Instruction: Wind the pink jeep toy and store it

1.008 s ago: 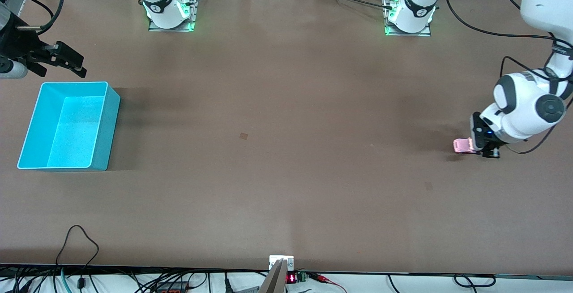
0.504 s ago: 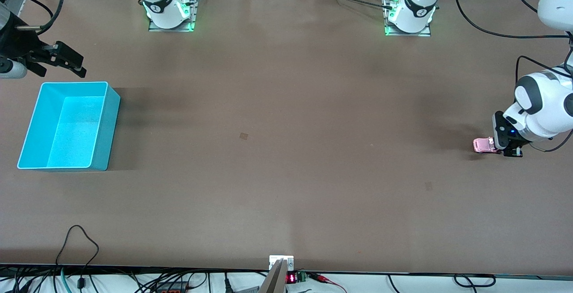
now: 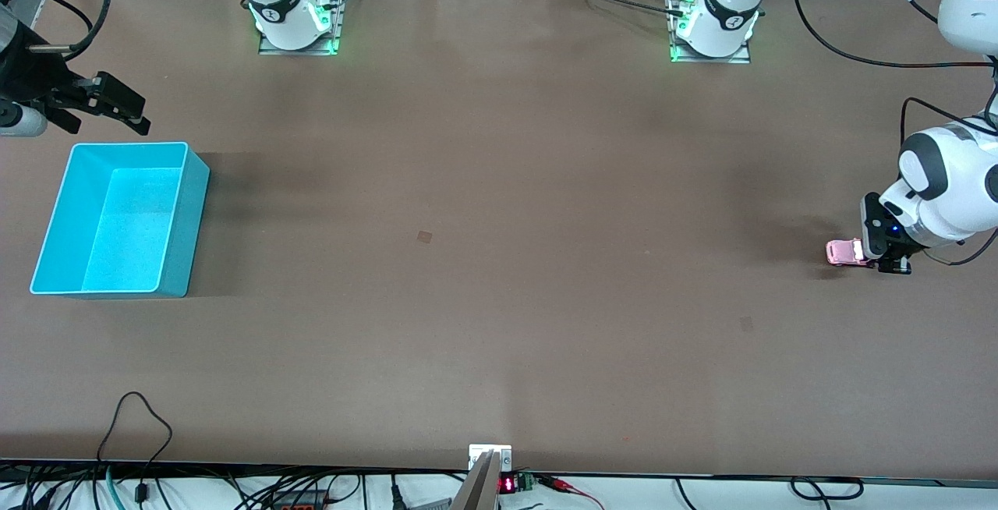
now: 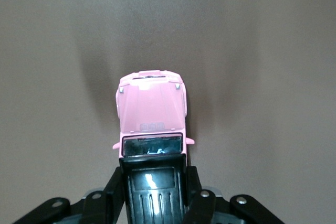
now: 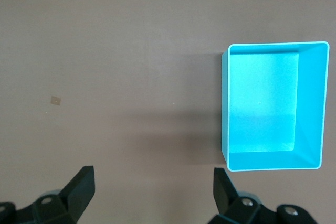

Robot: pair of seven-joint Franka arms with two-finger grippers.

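Observation:
My left gripper opens next, since the pink jeep toy (image 3: 840,253) sits low on the tabletop with its shadow hugging it.
The pink jeep toy (image 3: 840,253) is at the table surface near the left arm's end. My left gripper (image 3: 864,253) is shut on it. In the left wrist view the fingers (image 4: 116,188) press both sides of the black ribbed roof, and the pink hood (image 4: 152,111) points away from the gripper (image 4: 155,190). The cyan bin (image 3: 117,221) stands empty at the right arm's end. My right gripper (image 3: 125,111) waits open and empty in the air, over the table beside the bin's rim that lies farther from the front camera. Its view shows the bin (image 5: 262,93) below its spread jaws (image 5: 152,188).
The brown table has a small square mark (image 3: 424,236) near its middle, also seen in the right wrist view (image 5: 54,99). Cables (image 3: 140,416) lie at the table edge nearest the front camera. The arm bases (image 3: 296,19) stand along the edge farthest from it.
My left gripper moved the jeep along the table toward the left arm's end, then nearly stopped. The right arm has not moved.

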